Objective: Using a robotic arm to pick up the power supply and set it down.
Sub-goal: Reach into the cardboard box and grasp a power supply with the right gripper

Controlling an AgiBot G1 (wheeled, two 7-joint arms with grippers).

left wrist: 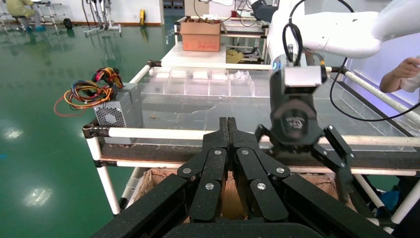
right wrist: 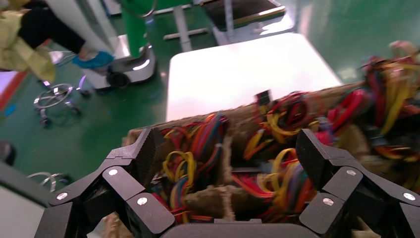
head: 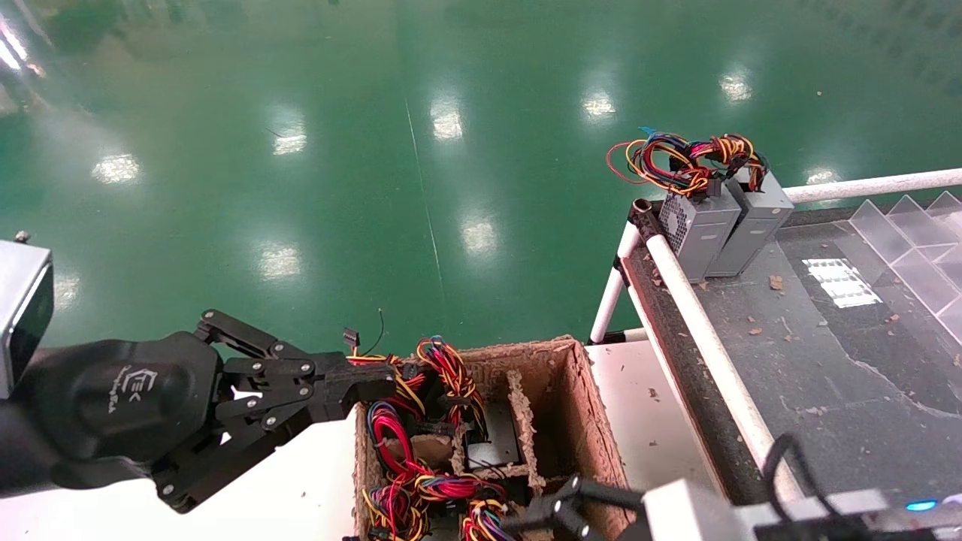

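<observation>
The right gripper grabs the bundle of wires of the power supply next, to pick it up and set it down.
An open cardboard box (head: 594, 421) with dividers holds several bundles of red, yellow and orange wires (head: 406, 443). Between them a light grey power supply (head: 492, 447) shows only a small metal face. My right gripper (head: 552, 517) hangs at the box's near edge. In the right wrist view it (right wrist: 229, 153) is open, above the wire bundles (right wrist: 198, 158), holding nothing. My left gripper (head: 379, 383) reaches in from the left to the box's far left corner. In the left wrist view it (left wrist: 228, 126) is shut and empty.
Two darker grey boxes (head: 714, 225) with looped wires (head: 684, 161) stand at the far corner of the black table (head: 827, 361) on the right. White rails (head: 699, 315) edge that table, clear dividers (head: 917, 248) lie further right. A white surface (head: 285, 481) flanks the cardboard box.
</observation>
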